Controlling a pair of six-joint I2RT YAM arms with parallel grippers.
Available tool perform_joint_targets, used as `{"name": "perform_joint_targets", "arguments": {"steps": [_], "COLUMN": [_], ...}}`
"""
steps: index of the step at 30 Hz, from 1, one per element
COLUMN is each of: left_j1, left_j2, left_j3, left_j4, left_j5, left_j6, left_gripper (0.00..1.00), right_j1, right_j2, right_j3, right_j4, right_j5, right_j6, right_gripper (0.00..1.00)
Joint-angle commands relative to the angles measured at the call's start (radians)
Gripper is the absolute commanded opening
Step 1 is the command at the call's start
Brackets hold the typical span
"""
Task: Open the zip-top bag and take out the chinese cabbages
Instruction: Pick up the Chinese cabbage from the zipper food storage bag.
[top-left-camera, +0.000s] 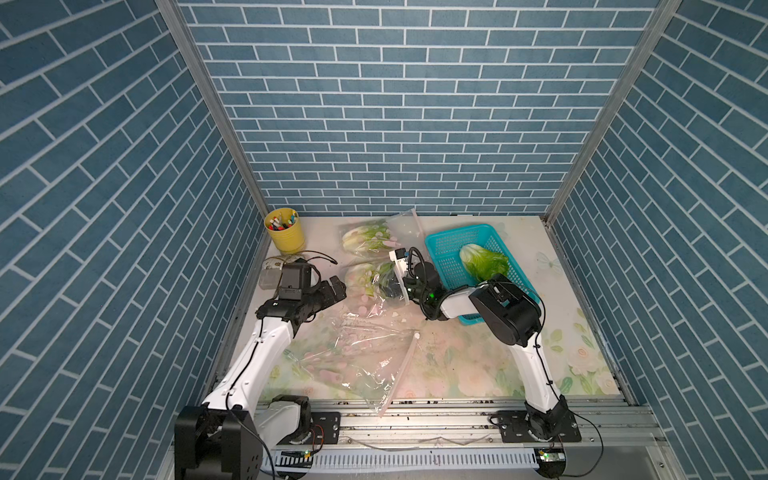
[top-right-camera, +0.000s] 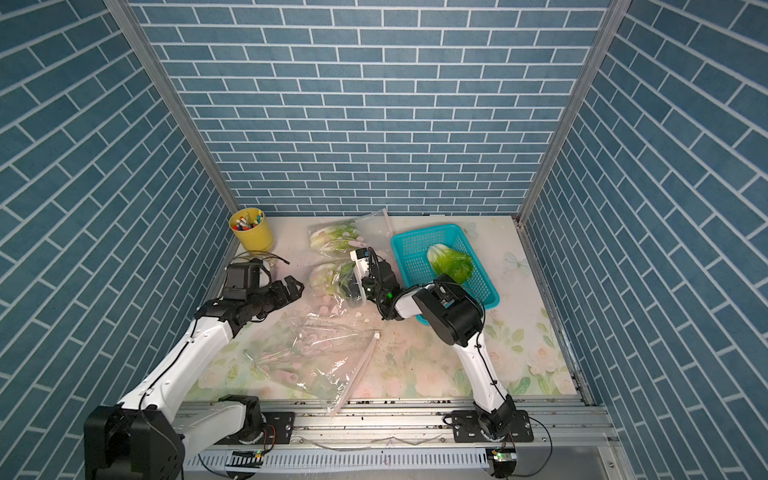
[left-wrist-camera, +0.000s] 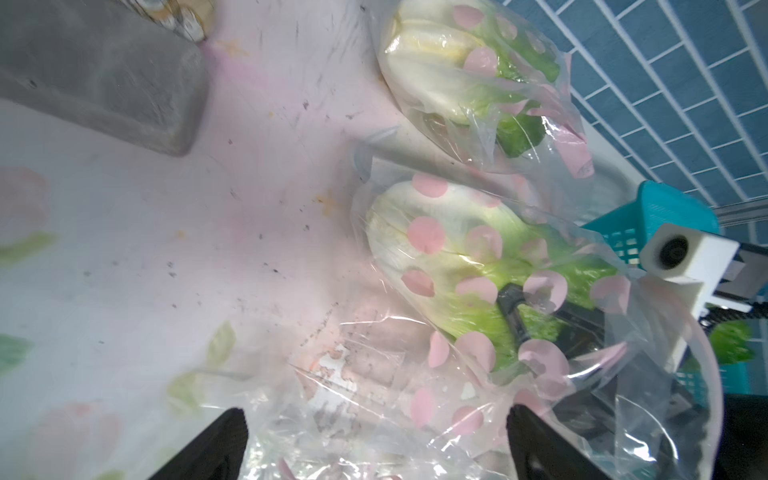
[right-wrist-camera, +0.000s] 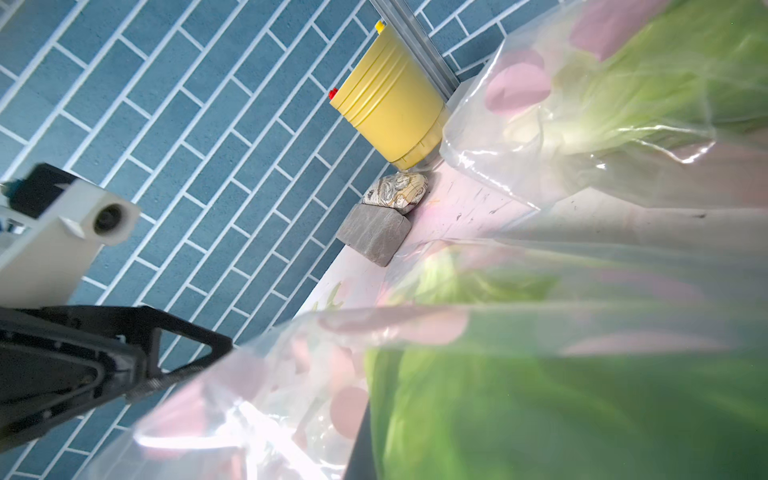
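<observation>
The robot's left hand next needs to grab the loose plastic at the closed end of the zip-top bag (top-left-camera: 374, 286), opposite the bag's opening. The bag can then be drawn off the chinese cabbage.
The zip-top bag (top-left-camera: 374, 286), clear with pink dots, lies mid-table with a chinese cabbage (top-left-camera: 361, 277) inside, also plain in the left wrist view (left-wrist-camera: 436, 266). My right gripper (top-left-camera: 392, 289) reaches in through the bag's mouth and is shut on the cabbage's green leaves; one black finger (left-wrist-camera: 512, 316) shows through the plastic. My left gripper (top-left-camera: 334, 287) stands open just left of the bag, its fingers (left-wrist-camera: 536, 444) spread with loose plastic between them. A second bagged cabbage (top-left-camera: 365, 239) lies behind. A third cabbage (top-left-camera: 484, 262) rests in the teal basket (top-left-camera: 449, 237).
An empty dotted bag (top-left-camera: 361, 357) sprawls over the front middle, reaching the table's front edge. A yellow cup of pens (top-left-camera: 286, 237) stands at the back left, with a grey block (top-left-camera: 270, 281) and a patterned pouch (right-wrist-camera: 395, 193) near the left wall.
</observation>
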Motion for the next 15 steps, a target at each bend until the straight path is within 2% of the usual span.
{"name": "perform_joint_targets", "arguments": {"steps": [1, 3, 12, 13, 15], "left_j1": [0.005, 0.005, 0.001, -0.001, -0.001], "left_j2": [-0.008, -0.014, -0.098, -0.097, -0.090], "left_j3": [-0.062, -0.086, -0.119, -0.120, -0.129], "left_j4": [0.172, 0.227, 0.297, 0.296, 0.308], "left_j5": [0.159, 0.191, 0.236, 0.241, 0.251], "left_j6": [-0.178, -0.231, -0.306, -0.307, -0.311], "left_gripper": [1.00, 1.00, 0.97, 0.90, 0.83], "right_j1": [-0.008, -0.008, -0.009, -0.010, -0.010], "right_j2": [-0.091, -0.115, -0.148, -0.145, -0.141], "right_j3": [-0.001, -0.006, 0.041, 0.050, 0.064], "right_j4": [0.102, 0.115, 0.098, 0.098, 0.101], "right_j5": [-0.035, -0.030, -0.022, -0.022, -0.025], "right_j6": [0.038, 0.047, 0.073, 0.082, 0.100], "right_gripper": [0.00, 0.00, 0.00, 0.00, 0.00]}}
